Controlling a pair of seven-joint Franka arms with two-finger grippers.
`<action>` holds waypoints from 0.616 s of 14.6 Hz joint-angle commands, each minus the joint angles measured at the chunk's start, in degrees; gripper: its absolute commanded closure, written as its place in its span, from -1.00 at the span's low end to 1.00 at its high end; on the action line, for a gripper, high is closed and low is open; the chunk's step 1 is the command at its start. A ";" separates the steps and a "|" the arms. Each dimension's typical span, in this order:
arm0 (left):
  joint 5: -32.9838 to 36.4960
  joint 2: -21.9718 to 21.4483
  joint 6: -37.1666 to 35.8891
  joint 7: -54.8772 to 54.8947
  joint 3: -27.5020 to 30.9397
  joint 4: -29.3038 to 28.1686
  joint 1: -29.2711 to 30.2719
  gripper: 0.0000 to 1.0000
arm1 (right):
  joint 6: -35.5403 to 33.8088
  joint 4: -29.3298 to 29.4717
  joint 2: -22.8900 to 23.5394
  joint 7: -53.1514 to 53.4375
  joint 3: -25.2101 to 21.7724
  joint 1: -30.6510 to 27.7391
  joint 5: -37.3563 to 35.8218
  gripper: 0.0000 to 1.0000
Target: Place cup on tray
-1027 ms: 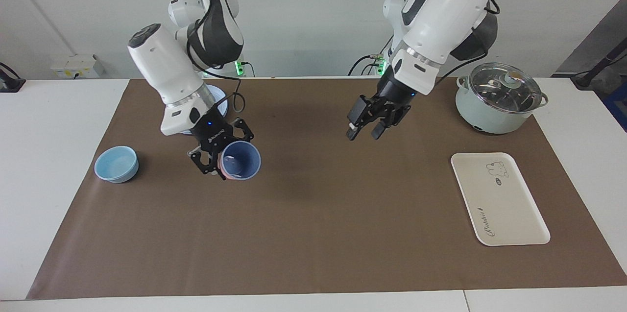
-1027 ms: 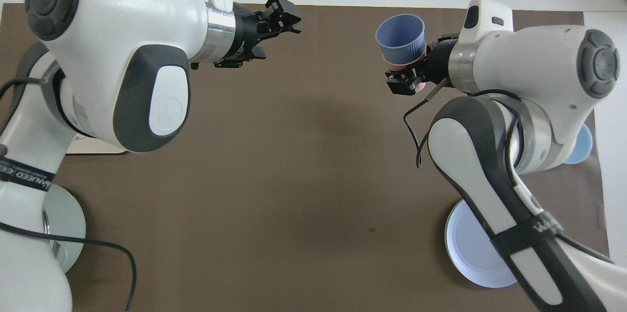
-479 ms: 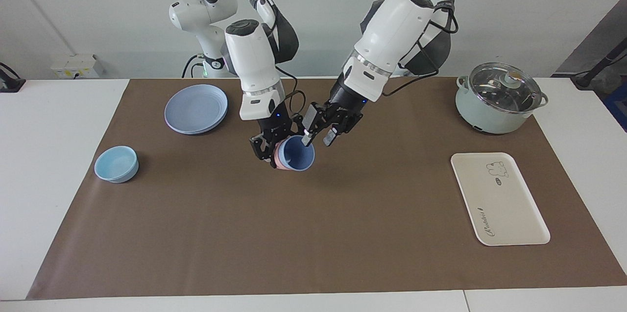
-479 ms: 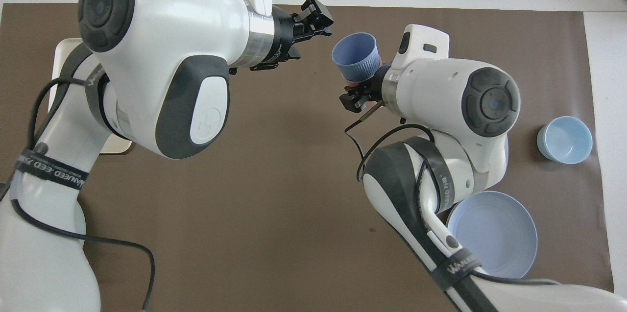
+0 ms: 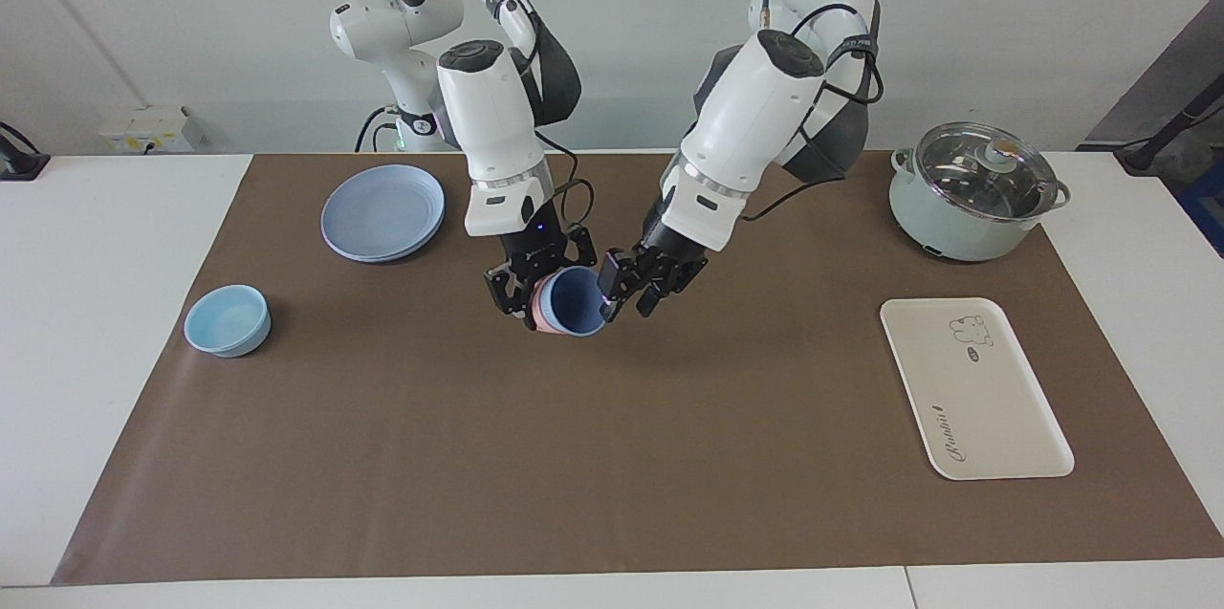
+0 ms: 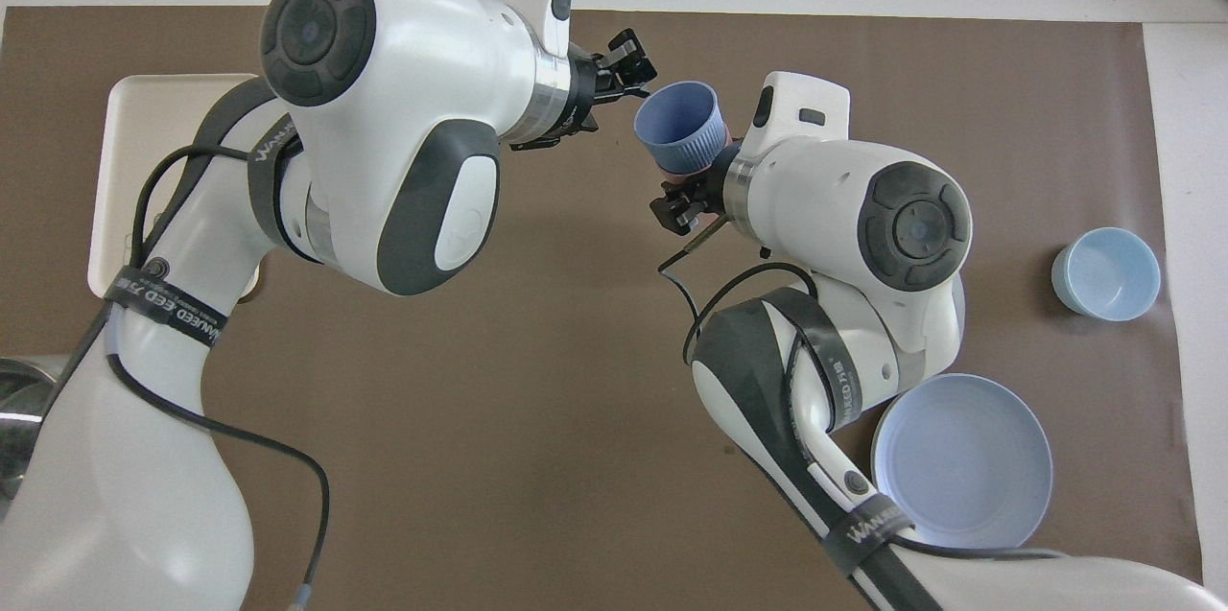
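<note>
My left gripper grabs the blue cup by its exposed rim (image 6: 647, 105) next, since the pink tumbler wraps the blue cup's lower side.
The periwinkle-blue cup (image 5: 577, 301) (image 6: 674, 122) sits nested in a salmon-pink tumbler (image 5: 541, 308) (image 6: 673, 177). Both are tilted and held in the air over the middle of the brown mat. My right gripper (image 5: 535, 295) (image 6: 687, 191) is shut on the pink tumbler's wall. My left gripper (image 5: 628, 301) (image 6: 637, 80) hangs right beside the cup's mouth, fingers apart, one fingertip at the blue rim. The cream tray (image 5: 975, 389) (image 6: 125, 160) lies flat at the left arm's end of the mat, partly hidden by the left arm in the overhead view.
A round blue plate (image 5: 382, 212) (image 6: 964, 462) lies near the right arm's base. A light-blue bowl (image 5: 228, 319) (image 6: 1105, 273) stands at the right arm's end. A pale green pot with a glass lid (image 5: 975, 193) stands near the robots, beside the tray.
The right arm carried the nested cups from near the bowl toward the mat's middle. The left gripper moved in and down to the cup's rim, its fingers narrowing.
</note>
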 commanded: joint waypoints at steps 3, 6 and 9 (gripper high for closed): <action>0.74 0.74 -2.88 -0.16 0.13 0.85 -0.79 -0.07 | 1.17 -0.84 -0.80 1.03 0.27 -0.46 -1.64 1.00; 0.21 0.82 -3.51 -0.25 -1.53 1.03 -0.79 0.23 | 1.17 -0.84 -0.80 0.94 0.27 -0.46 -1.64 1.00; -3.12 1.44 -5.09 -0.25 -2.07 2.78 -0.79 0.62 | 1.17 -0.84 -0.71 0.77 0.27 -0.73 -1.64 1.00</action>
